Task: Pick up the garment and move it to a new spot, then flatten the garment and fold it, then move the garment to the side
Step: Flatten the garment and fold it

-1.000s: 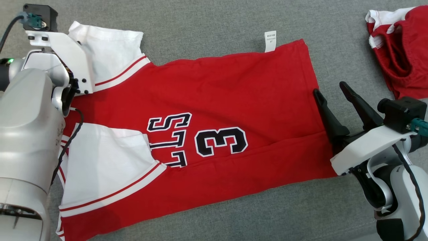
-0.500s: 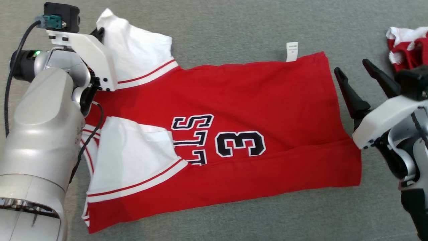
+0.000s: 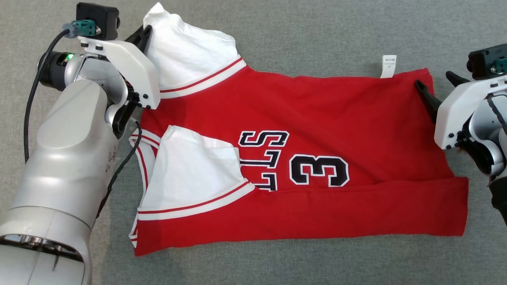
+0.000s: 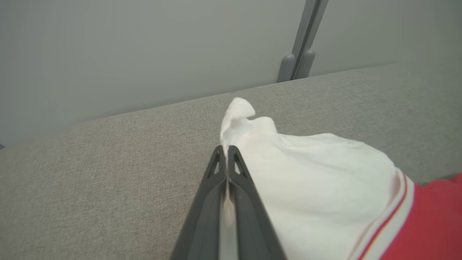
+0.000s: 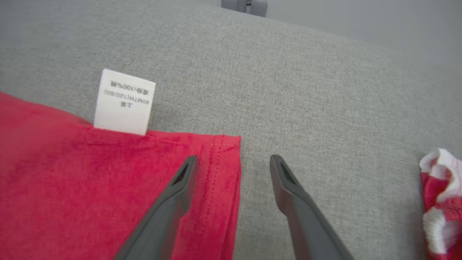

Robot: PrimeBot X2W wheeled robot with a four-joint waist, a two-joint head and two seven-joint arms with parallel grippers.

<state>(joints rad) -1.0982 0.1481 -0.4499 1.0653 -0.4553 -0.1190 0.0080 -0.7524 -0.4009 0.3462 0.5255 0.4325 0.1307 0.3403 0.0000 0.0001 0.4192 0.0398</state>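
The red jersey needs to be folded next, so my right gripper will grab it by its hem corner (image 3: 424, 75) beside the care label (image 3: 388, 65).
The garment (image 3: 317, 114) is a red jersey with white sleeves and black lettering, lying mostly flat on the grey fabric surface (image 3: 301, 35). My left gripper (image 3: 143, 35) is at its far left end, shut on the edge of the upper white sleeve (image 4: 306, 173), which rises in a peak above the closed fingertips (image 4: 234, 159). My right gripper (image 5: 234, 159) stands open at the hem's far corner: one finger (image 5: 180, 184) over the red cloth (image 5: 72, 162), the other over bare surface. In the head view the right gripper (image 3: 439, 85) is at the right edge.
A white care label (image 5: 124, 103) sticks out from the hem's far edge. A second red and white garment (image 5: 442, 202) lies bunched to the right. The surface ends at a grey wall with a post (image 4: 299, 61) beyond the sleeve.
The head camera has shifted. My left gripper has shut on the upper sleeve and raised it. My right gripper has moved along the hem from its middle to its far corner, still open.
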